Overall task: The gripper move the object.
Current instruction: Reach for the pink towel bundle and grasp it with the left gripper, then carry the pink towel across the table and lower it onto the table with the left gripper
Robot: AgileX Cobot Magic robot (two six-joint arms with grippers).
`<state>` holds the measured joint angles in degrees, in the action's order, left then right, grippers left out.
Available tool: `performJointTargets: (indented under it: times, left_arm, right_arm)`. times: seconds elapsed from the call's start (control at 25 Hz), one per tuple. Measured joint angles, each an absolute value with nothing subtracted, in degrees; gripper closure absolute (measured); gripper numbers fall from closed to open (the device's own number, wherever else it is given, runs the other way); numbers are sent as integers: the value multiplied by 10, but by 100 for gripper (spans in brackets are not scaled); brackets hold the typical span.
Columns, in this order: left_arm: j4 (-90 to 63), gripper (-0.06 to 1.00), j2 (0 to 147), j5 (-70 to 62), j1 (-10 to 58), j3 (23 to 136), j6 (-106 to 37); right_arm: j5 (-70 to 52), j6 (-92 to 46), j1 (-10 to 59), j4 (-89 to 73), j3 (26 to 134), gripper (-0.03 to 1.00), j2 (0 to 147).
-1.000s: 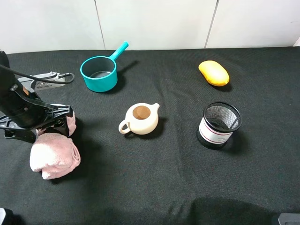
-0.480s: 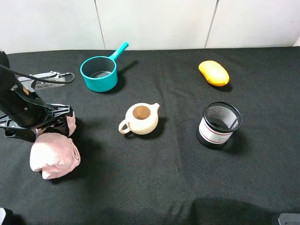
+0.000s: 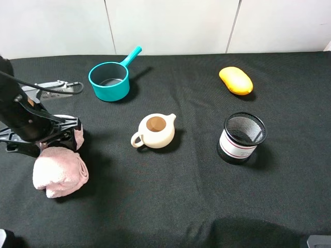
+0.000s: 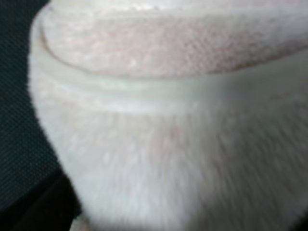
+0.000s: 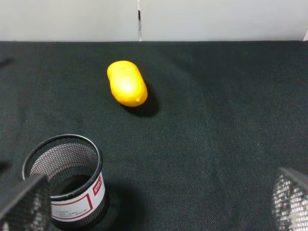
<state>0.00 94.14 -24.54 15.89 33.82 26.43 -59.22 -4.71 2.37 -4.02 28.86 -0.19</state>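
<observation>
The towel bundle needs to move over the black table, so my left gripper should grab it next by its rolled middle (image 3: pixel 66 149) (image 4: pixel 168 91).
The pale-pink rolled towel bundle (image 3: pixel 59 173) lies at the left edge of the black table. My left gripper (image 3: pixel 58 137) sits across its middle, jaws pressed into the cloth, with one pink lobe (image 3: pixel 77 135) showing past it. In the left wrist view the towel (image 4: pixel 183 144) fills the frame up close and the fingers are hidden. My right gripper (image 5: pixel 154 209) is open and empty, high above the table's front right; its mesh-patterned fingertips (image 5: pixel 21 204) show wide apart.
A cream teapot (image 3: pixel 155 130) stands mid-table. A teal saucepan (image 3: pixel 109 80) is at the back left, a yellow-orange fruit (image 3: pixel 236 80) at the back right, a black mesh cup (image 3: pixel 243 137) in front of it. A grey wrist camera is mounted on the left arm.
The left arm has shifted very slightly over the towel. The towel and the other things have not moved.
</observation>
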Motion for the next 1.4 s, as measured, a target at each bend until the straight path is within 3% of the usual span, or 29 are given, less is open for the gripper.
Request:
performJointTargets:
  times: [0.52, 0.8, 1.4]
  left_arm:
    - [-21, 20, 967, -225, 159, 339, 236]
    - [-27, 43, 967, -223, 159, 339, 236]
    - [-24, 44, 967, -284, 159, 381, 215]
  right_arm:
    - [-592, -47, 24, -40, 289, 27, -2]
    - [-592, -47, 24, -40, 289, 27, -2]
    - [-592, -47, 24, -40, 289, 27, -2]
